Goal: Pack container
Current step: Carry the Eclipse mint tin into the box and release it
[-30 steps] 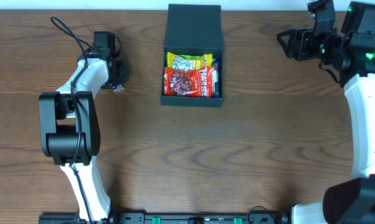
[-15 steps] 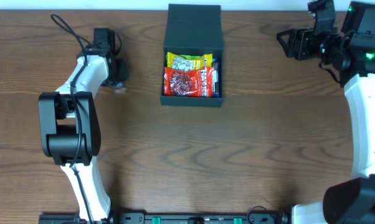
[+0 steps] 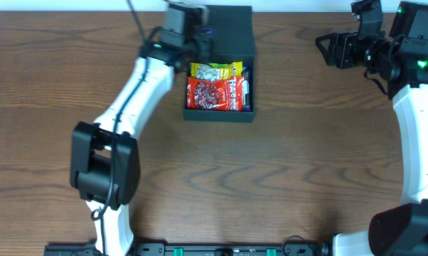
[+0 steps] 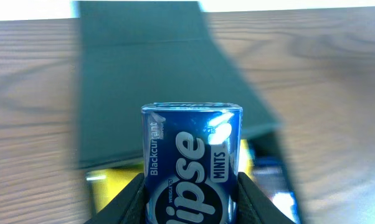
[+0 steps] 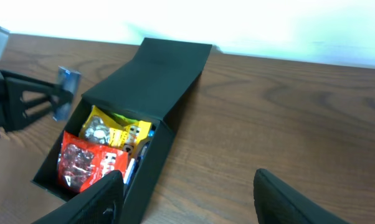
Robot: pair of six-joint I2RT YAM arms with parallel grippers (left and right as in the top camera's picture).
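Note:
The tin (image 4: 192, 158), high above the box's back rim and lid, would hit one if released now; my left gripper should first move it.
The container (image 3: 220, 115) is a dark box at the table's back middle, its flap lid (image 3: 228, 28) lying open behind it. Inside lie a yellow packet (image 3: 215, 70), a red packet (image 3: 212, 94) and something blue along the right wall (image 3: 247, 87). My left gripper (image 3: 200, 34) hovers over the box's back left corner, shut on a blue Eclipse mints tin (image 4: 192, 158). The lid (image 4: 144, 87) and the yellow packet (image 4: 109, 186) show beneath the tin. My right gripper (image 3: 333, 50) stands open and empty at the far right, apart from the box (image 5: 151, 177).
The brown wooden table (image 3: 271, 178) stretches in front of the box. The left arm's white links (image 3: 132, 92) cross the table diagonally to the left of the box. The right arm's base column (image 3: 416, 142) runs down the right edge.
My left arm has swung from the table's left side up and right to the box's back left corner, carrying the mints tin. The right arm has stayed in place.

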